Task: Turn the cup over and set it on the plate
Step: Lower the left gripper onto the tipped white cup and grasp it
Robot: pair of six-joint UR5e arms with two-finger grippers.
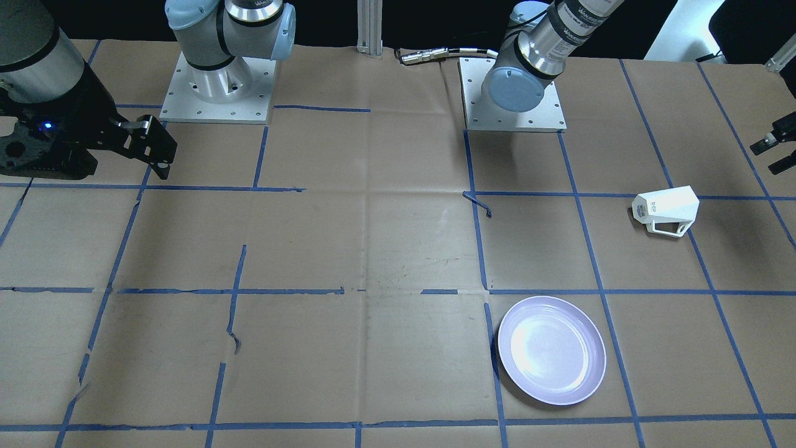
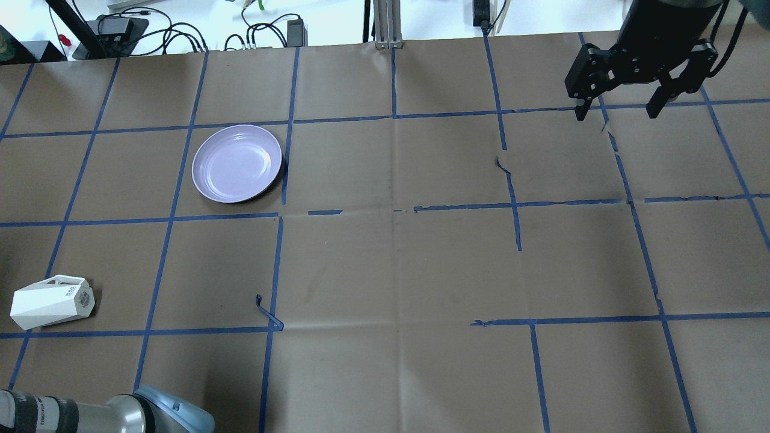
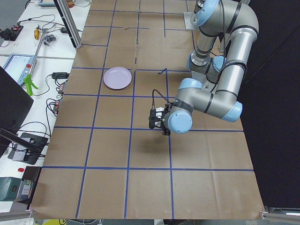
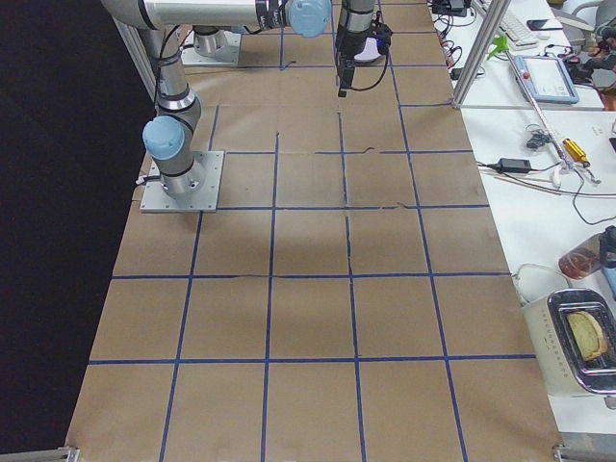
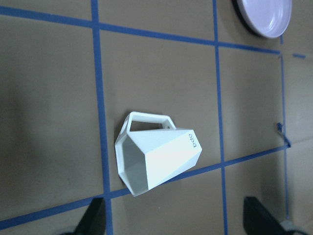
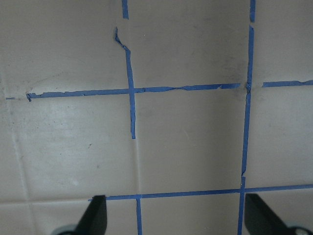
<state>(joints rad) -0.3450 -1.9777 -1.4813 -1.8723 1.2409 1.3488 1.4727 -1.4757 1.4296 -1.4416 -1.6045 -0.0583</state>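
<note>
Next, my left gripper grabs the white cup by its open rim (image 1: 696,203) to flip it and place it on the plate (image 1: 551,350).
The white faceted cup (image 1: 665,210) lies on its side on the paper-covered table, handle to one side; it also shows in the overhead view (image 2: 51,302) and the left wrist view (image 5: 159,156). Its mouth faces my left gripper (image 5: 176,220), which is open and empty and hovers apart from it; that gripper shows at the front view's right edge (image 1: 771,154). The lavender plate (image 1: 551,350) sits empty further out on the table (image 2: 237,163). My right gripper (image 2: 619,111) is open and empty, far off above bare paper (image 6: 176,220).
Blue tape lines grid the brown paper; a loose tape curl (image 2: 267,313) lies between cup and table middle. Two arm base plates (image 1: 513,93) and a cable (image 1: 435,55) are at the robot's side. Benches with electronics (image 4: 539,87) line the far edge.
</note>
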